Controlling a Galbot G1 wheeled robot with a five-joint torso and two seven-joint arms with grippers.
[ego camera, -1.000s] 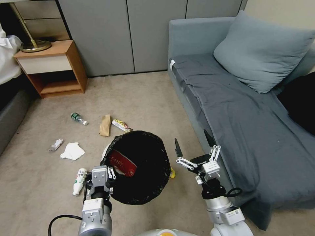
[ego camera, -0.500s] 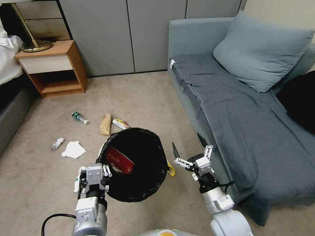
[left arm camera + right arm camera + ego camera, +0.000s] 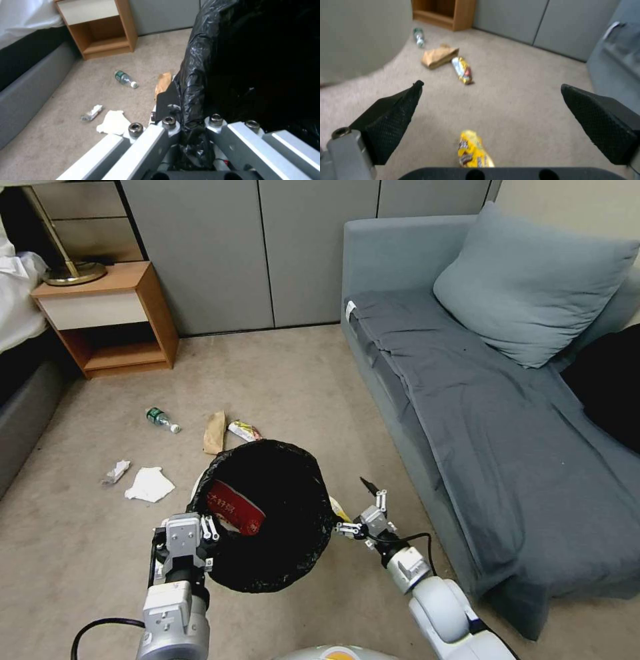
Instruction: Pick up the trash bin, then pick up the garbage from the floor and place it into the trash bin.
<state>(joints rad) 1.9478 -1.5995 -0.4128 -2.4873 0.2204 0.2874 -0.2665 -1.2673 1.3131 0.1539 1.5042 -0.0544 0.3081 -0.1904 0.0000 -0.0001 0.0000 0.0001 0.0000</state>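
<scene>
I need to grab the yellow snack wrapper with my right gripper next, by its near end (image 3: 339, 508). Then it can drop the wrapper into the trash bin (image 3: 287, 533).
My left gripper (image 3: 203, 529) is shut on the left rim of the trash bin (image 3: 287, 533), holding it off the carpet; its black liner (image 3: 200, 75) bunches between the fingers. A red-white packet (image 3: 233, 507) lies inside. My right gripper (image 3: 352, 507) is open and low beside the bin's right side, just above a yellow snack wrapper (image 3: 471, 152) on the floor. More garbage lies farther off: a brown paper bag (image 3: 214, 433), another yellow wrapper (image 3: 244, 431), a small bottle (image 3: 162, 419), a white tissue (image 3: 149, 485) and a crumpled scrap (image 3: 115, 471).
A grey sofa (image 3: 467, 400) with a large cushion (image 3: 533, 280) runs along the right, close to my right arm. A wooden nightstand (image 3: 107, 320) stands at the back left by grey cabinet doors. A bed edge (image 3: 20, 413) borders the left. Open carpet lies between.
My right gripper has dropped and swung left toward the bin, down to the yellow wrapper. The left arm with the bin has drifted slightly left.
</scene>
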